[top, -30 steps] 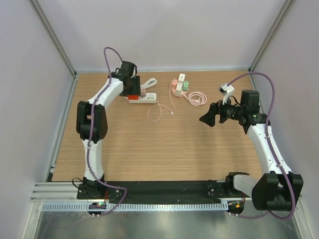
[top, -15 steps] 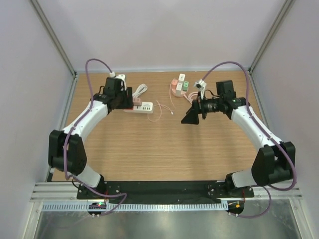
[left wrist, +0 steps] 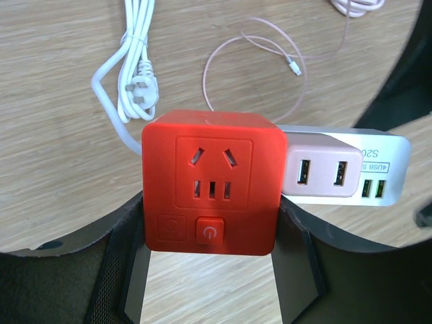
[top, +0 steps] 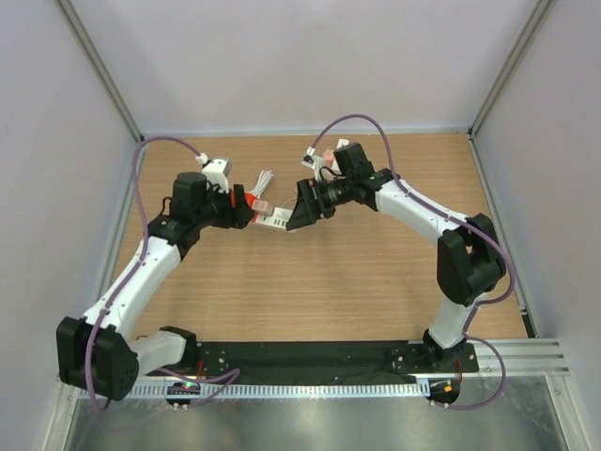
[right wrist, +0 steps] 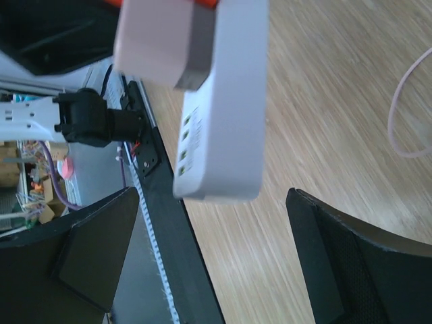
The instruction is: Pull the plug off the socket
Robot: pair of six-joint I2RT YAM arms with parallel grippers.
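The robot's right gripper next needs to grab the white power strip [top: 275, 220] by its loose end, past the pink USB adapter, so that the plugs stay free to pull off.
A red cube plug [left wrist: 210, 182] sits on a white power strip [left wrist: 381, 177], beside a pink USB adapter [left wrist: 320, 173]. My left gripper [left wrist: 209, 270] is shut on the red cube, with a finger pressed on each side. In the top view the red cube [top: 251, 201] and the strip [top: 275, 220] lie between my two grippers. My right gripper [top: 299, 209] is open at the strip's right end. In the right wrist view the strip [right wrist: 223, 115] and the pink adapter [right wrist: 158, 40] are just ahead of my open right gripper [right wrist: 216, 250], not between its fingers.
The strip's bundled white cord and plug [left wrist: 135, 74] lie behind it on the wooden table. A thin pink cable [left wrist: 270, 67] loops next to it. Small chargers [top: 342, 145] stand at the back, partly hidden by the right arm. Grey walls close off three sides.
The right arm swung in toward the strip. The left gripper, on the red cube, drew the strip nearer. The right gripper moved left to the strip's right end.
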